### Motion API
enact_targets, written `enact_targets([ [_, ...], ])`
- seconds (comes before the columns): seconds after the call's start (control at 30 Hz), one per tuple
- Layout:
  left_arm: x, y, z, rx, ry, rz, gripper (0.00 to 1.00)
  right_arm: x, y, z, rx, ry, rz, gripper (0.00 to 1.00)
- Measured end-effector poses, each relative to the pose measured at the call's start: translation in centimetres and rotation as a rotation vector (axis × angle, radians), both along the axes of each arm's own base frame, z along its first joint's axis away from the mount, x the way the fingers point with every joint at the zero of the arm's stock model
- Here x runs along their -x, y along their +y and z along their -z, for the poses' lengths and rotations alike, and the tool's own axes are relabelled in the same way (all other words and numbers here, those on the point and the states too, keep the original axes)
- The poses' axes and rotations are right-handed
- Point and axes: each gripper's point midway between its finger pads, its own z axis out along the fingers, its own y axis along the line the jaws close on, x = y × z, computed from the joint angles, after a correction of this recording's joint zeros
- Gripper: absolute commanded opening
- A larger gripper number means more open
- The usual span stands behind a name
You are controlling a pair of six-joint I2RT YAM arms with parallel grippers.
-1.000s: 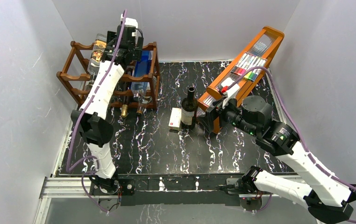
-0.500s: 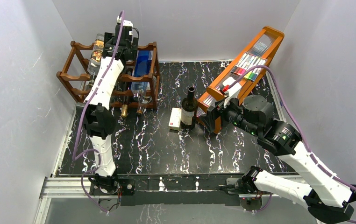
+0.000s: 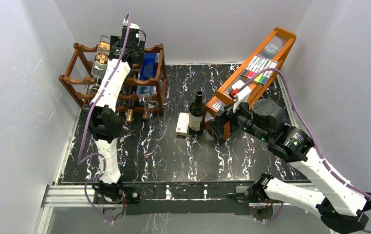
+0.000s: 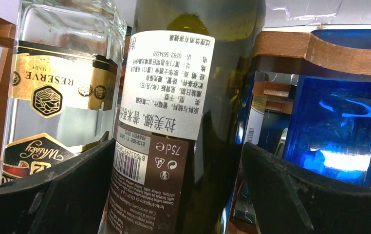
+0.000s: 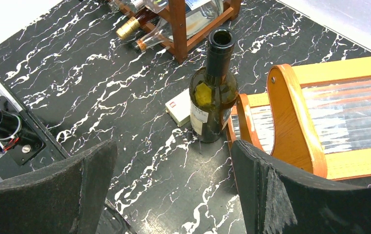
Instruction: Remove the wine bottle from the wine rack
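Both fingers reach down past the wine bottle's near side, by its brown label, so my left gripper will close on it.
The dark reddish-brown wine rack (image 3: 79,80) stands at the back left. It also shows in the left wrist view (image 4: 320,48). My left gripper (image 3: 126,48) reaches over its top tier. In the left wrist view the left gripper (image 4: 178,146) is closing. Its two black fingers (image 4: 62,190) stand on either side of a dark green wine bottle (image 4: 183,97) with a white and brown label. There is a gap at the right finger. My right gripper (image 5: 174,146) is open and empty above the table, near a second dark wine bottle (image 5: 213,97) that stands upright (image 3: 196,114).
A clear whisky bottle (image 4: 57,87) and a blue bottle (image 4: 339,126) lie beside the wine bottle in the rack. Bottle necks (image 3: 130,116) stick out of the lowest tier. A small white box (image 3: 182,124) lies by the upright bottle. The slanted orange tray stand (image 3: 256,68) holds markers.
My left arm has stayed in about the same spot over the rack's top, with the gripper around the wine bottle. The right arm has hardly moved.
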Motion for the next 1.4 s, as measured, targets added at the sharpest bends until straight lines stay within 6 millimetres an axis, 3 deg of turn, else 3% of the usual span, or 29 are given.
enact_targets([
  [0.2,0.0,-0.1,-0.5,0.014,-0.015,-0.003,0.68,0.0,0.0,0.1,0.001,0.002,0.000,0.98],
  [0.7,0.7,-0.6,-1.4,0.065,-0.020,0.014,0.41,0.0,0.0,0.1,0.003,0.001,0.001,0.98],
  [1.17,3.5,-0.8,-7.8,0.159,-0.154,0.025,0.32,-0.3,0.3,0.6,0.016,0.011,0.000,0.98],
  [1.4,4.5,-1.9,-8.2,0.242,-0.150,0.052,0.32,-0.6,0.7,0.5,0.014,0.007,-0.003,0.98],
])
